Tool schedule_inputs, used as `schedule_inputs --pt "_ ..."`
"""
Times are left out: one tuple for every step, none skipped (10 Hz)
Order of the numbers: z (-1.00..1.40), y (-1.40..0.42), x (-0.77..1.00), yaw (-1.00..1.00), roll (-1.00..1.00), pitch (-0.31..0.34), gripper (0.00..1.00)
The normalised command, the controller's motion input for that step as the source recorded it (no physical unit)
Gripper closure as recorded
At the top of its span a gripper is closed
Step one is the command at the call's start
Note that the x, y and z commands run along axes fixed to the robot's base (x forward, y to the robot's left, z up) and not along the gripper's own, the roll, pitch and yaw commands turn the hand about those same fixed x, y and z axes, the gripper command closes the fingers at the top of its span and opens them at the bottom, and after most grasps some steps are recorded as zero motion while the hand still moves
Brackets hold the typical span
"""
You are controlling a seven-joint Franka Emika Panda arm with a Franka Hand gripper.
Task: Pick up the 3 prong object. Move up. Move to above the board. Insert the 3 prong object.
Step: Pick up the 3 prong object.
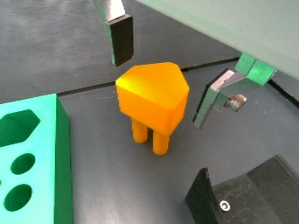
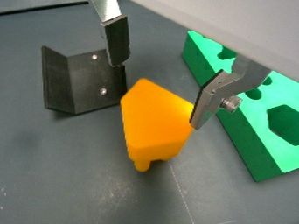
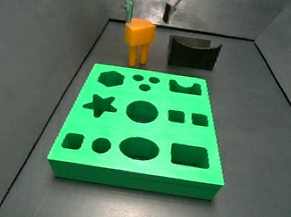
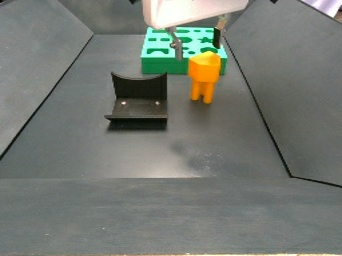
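My gripper grabs the 3 prong object by its orange block top (image 3: 140, 32) (image 1: 153, 90) next, which leaves its thin legs free to enter the board's round holes.
The 3 prong object (image 1: 152, 94) is a small orange block that stands upright on its thin legs on the dark floor, just beyond the board's end. It shows in both wrist views (image 2: 158, 124) and both side views (image 3: 139, 39) (image 4: 203, 75). My gripper (image 1: 167, 74) (image 2: 162, 74) hangs right over it, open, with one finger on each side of the block's top and a gap to each. The fingers (image 1: 121, 39) hold nothing. The board (image 3: 139, 125) is a bright green slab with many shaped holes, and it also shows in the views (image 4: 167, 48) (image 1: 30, 157) (image 2: 251, 105).
The fixture (image 3: 192, 52) (image 4: 136, 100), a dark bracket on a base plate, stands on the floor beside the orange block and shows in both wrist views (image 1: 251, 197) (image 2: 76, 83). Dark sloping walls enclose the floor on the sides.
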Motion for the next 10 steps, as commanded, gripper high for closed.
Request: schedule_inputs --pt "-0.19 0.00 -0.09 0.17 0.08 0.000 0.00" --pt "-0.19 0.00 -0.06 0.17 0.07 0.000 0.00" --pt "-0.20 0.00 -0.07 0.18 0.08 0.000 0.00" --pt "-0.21 0.00 -0.05 0.19 0.08 0.000 0.00" --pt "-0.21 0.00 -0.06 0.19 0.09 0.000 0.00" --pt "-0.21 0.00 -0.04 0.18 0.08 0.000 0.00" --pt "-0.22 0.00 -0.02 0.17 0.08 0.000 0.00" --pt "-0.23 0.00 -0.01 0.17 0.08 0.000 0.00" --pt "-0.23 0.00 0.00 0.16 0.06 0.000 0.00" --pt "-0.21 0.00 0.00 0.12 0.04 0.000 0.00"
